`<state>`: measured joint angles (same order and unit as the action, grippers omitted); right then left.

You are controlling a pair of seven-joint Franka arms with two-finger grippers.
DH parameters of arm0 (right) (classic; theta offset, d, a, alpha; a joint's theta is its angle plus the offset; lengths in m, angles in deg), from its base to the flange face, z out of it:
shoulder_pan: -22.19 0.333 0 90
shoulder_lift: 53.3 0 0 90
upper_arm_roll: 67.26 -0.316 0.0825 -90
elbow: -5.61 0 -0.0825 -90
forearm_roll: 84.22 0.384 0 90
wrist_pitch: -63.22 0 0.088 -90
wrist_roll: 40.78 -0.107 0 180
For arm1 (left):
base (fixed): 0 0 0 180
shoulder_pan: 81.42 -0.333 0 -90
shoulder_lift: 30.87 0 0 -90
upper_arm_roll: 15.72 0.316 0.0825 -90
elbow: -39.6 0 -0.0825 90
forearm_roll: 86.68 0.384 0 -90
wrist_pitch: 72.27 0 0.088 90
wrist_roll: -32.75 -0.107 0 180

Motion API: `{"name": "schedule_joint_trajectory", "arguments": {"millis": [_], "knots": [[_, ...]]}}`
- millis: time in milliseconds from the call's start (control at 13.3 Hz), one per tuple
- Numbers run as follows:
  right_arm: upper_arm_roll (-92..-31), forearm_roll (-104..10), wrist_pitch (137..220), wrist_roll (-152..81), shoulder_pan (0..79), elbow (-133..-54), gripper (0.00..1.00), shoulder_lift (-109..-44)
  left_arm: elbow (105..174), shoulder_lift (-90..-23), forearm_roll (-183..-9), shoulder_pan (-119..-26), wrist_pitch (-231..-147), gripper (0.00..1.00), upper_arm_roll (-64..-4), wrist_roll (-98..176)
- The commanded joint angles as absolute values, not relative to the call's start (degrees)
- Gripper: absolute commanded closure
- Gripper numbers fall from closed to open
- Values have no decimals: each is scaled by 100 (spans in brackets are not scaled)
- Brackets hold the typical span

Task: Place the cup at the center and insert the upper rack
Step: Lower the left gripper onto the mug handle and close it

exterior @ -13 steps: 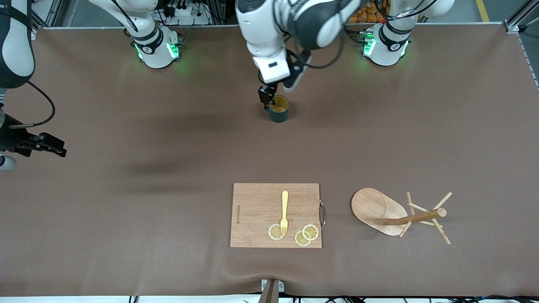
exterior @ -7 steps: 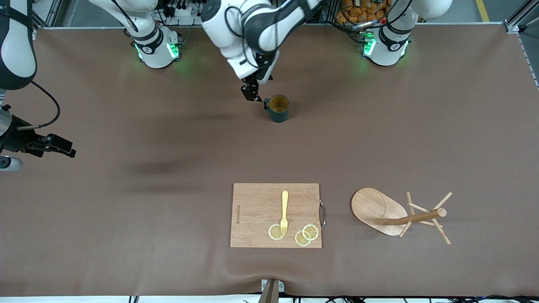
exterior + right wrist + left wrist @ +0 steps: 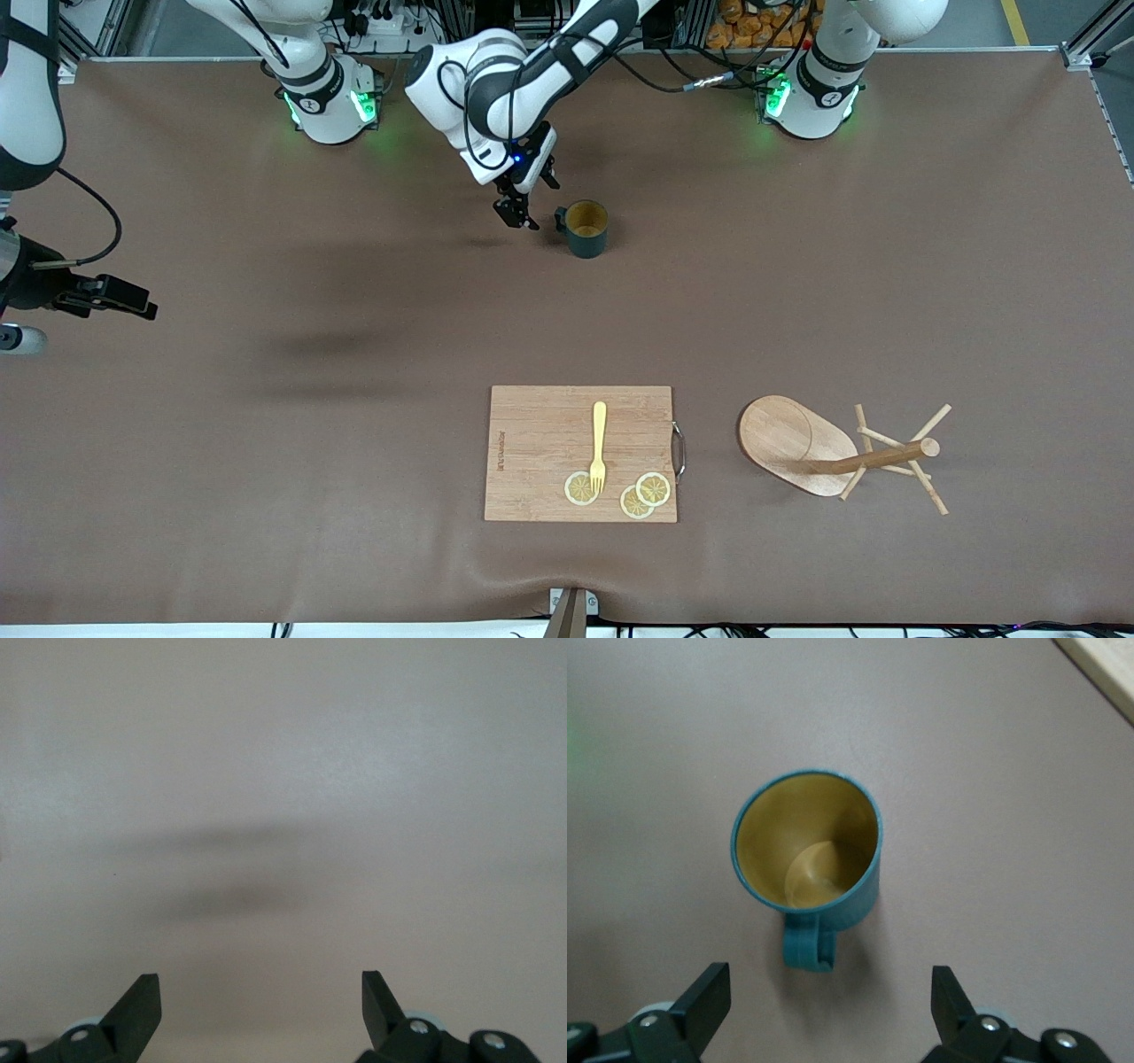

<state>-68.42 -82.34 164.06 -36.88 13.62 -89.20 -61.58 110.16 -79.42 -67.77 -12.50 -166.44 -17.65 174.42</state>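
Note:
I need to lower my left gripper's fingers about 4 cm to the cup's handle before closing, because they are apart from the handle in the left wrist view.
The dark teal cup (image 3: 586,229) stands upright on the brown table, its handle toward the right arm's end; the left wrist view shows its yellowish inside (image 3: 806,850). My left gripper (image 3: 516,215) hangs open and empty just beside the handle, apart from it; its jaws (image 3: 828,992) stand wide. The wooden upper rack (image 3: 797,440) stands upright nearer the front camera, toward the left arm's end, pegs sticking out. My right gripper (image 3: 115,297) waits open over bare table at the right arm's end (image 3: 261,992).
A rectangular wooden cutting board (image 3: 540,443) lies near the front edge, beside the rack. It bears a yellow fork (image 3: 599,443) and three lemon slices (image 3: 638,496). Brown table surface (image 3: 354,266) lies between the cup and the board.
My left gripper has come down beside the cup, shifting toward the right arm's end. The cup stays in place. The right gripper shifted slightly.

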Motion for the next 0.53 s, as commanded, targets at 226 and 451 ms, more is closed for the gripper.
{"name": "schedule_joint_trajectory", "arguments": {"millis": [226, 451], "knots": [[-6822, -8536, 16088, -3744, 1322, -8914, 0, -6077, 10728, -8466, -6568, -1102, -16456, 0, -1695, 17654], [-6814, -8501, 15964, -3858, 1313, -8914, 0, -6112, 10728, -8492, -6576, -1102, -16456, 0, -1687, 17654]]}}
